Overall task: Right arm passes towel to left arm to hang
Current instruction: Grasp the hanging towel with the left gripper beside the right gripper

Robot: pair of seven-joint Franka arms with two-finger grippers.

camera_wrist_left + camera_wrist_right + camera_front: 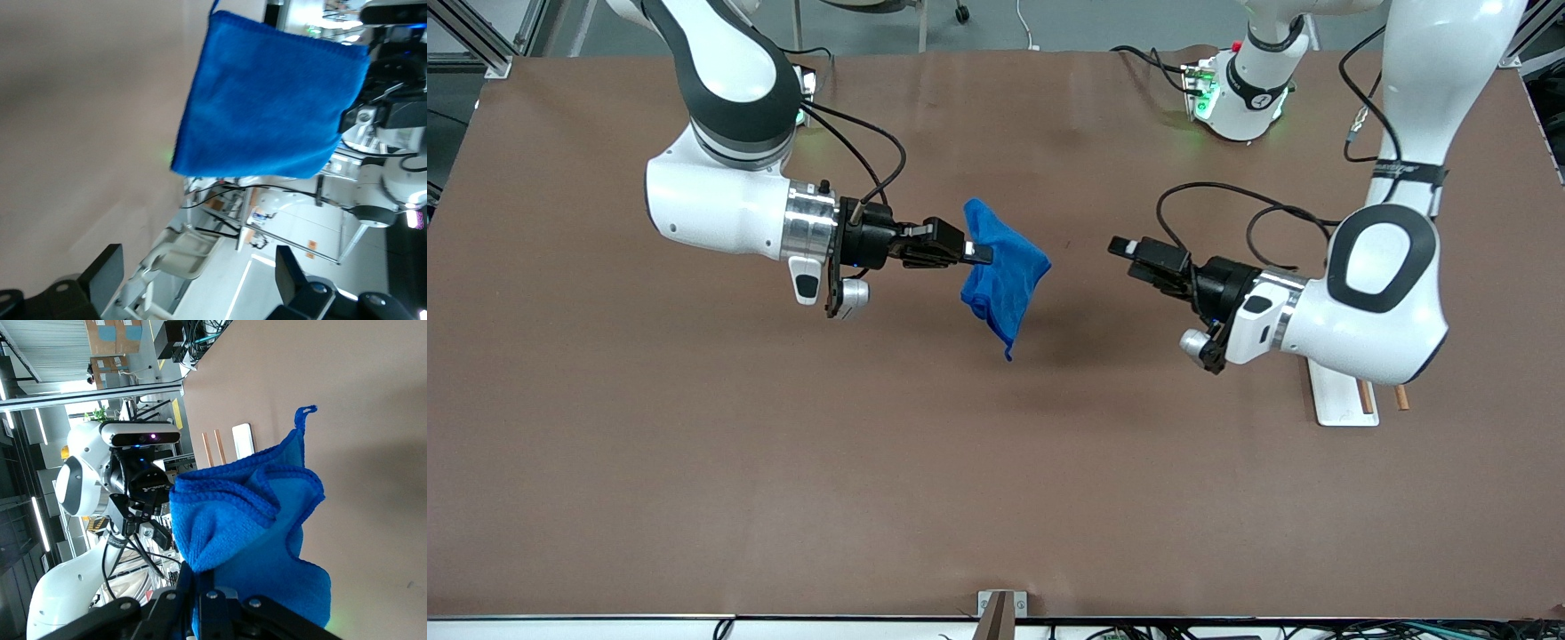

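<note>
The blue towel's corner loop (215, 6) needs to stay free for hanging, so my left gripper should next grab the towel by its edge (250, 170) opposite the loop.
The bright blue towel (1003, 274) hangs in the air over the middle of the table, pinched at one edge by my right gripper (980, 254), which is shut on it. In the right wrist view the towel (253, 533) bunches just past the closed fingers, its corner loop (305, 412) sticking out. My left gripper (1122, 248) is open and empty, held level over the table and pointing at the towel with a gap between them. In the left wrist view the towel (270, 107) hangs ahead of the spread fingers (107, 277).
A white base plate with wooden rods (1343, 398) lies on the table under the left arm's elbow, toward the left arm's end. The brown table (783, 462) runs to its front edge, where a small bracket (1001, 612) sits.
</note>
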